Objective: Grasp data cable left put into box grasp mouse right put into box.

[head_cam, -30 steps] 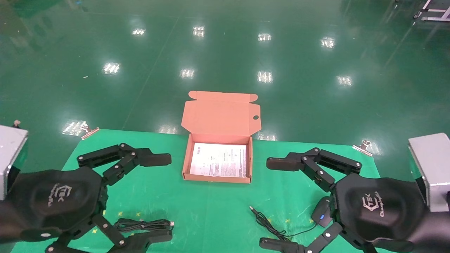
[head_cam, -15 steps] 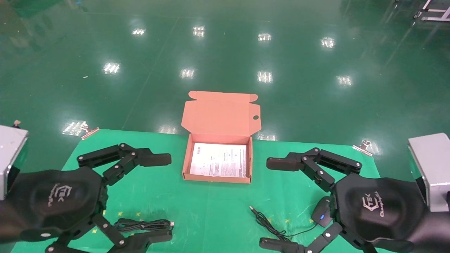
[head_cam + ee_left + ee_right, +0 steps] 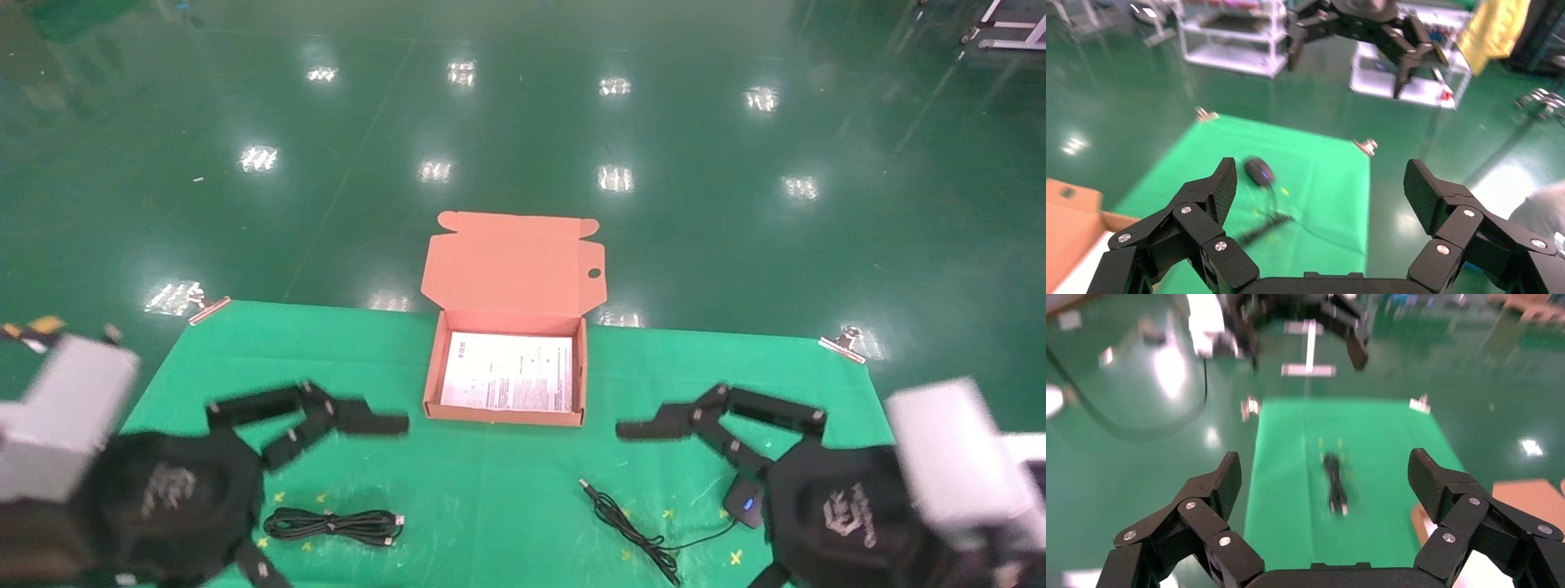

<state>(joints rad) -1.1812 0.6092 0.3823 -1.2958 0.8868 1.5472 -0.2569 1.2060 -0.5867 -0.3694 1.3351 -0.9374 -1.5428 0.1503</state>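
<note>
My left gripper will next take hold of the data cable by its tied middle (image 3: 333,523), because there are loose loops at both of the cable's ends.
The salmon-orange box (image 3: 433,384) lies open at the table's far middle, lid back, a white leaflet inside. The data cable (image 3: 331,523) lies coiled at the front left; it also shows in the right wrist view (image 3: 1335,484). The black mouse (image 3: 745,502) with a blue wheel lies at the front right, its thin cord (image 3: 629,527) trailing left; it also shows in the left wrist view (image 3: 1258,170). My left gripper (image 3: 372,494) is open and empty above the data cable. My right gripper (image 3: 621,510) is open and empty beside the mouse.
A green cloth (image 3: 507,482) covers the table, clipped at its far corners (image 3: 208,309) (image 3: 846,343). Beyond the far edge is the shiny green floor. The box corner shows in the left wrist view (image 3: 1070,205). Each wrist view shows the other gripper farther off.
Both arms have moved down and are blurred with motion. More of the data cable and the mouse's cord now show. The objects have not moved.
</note>
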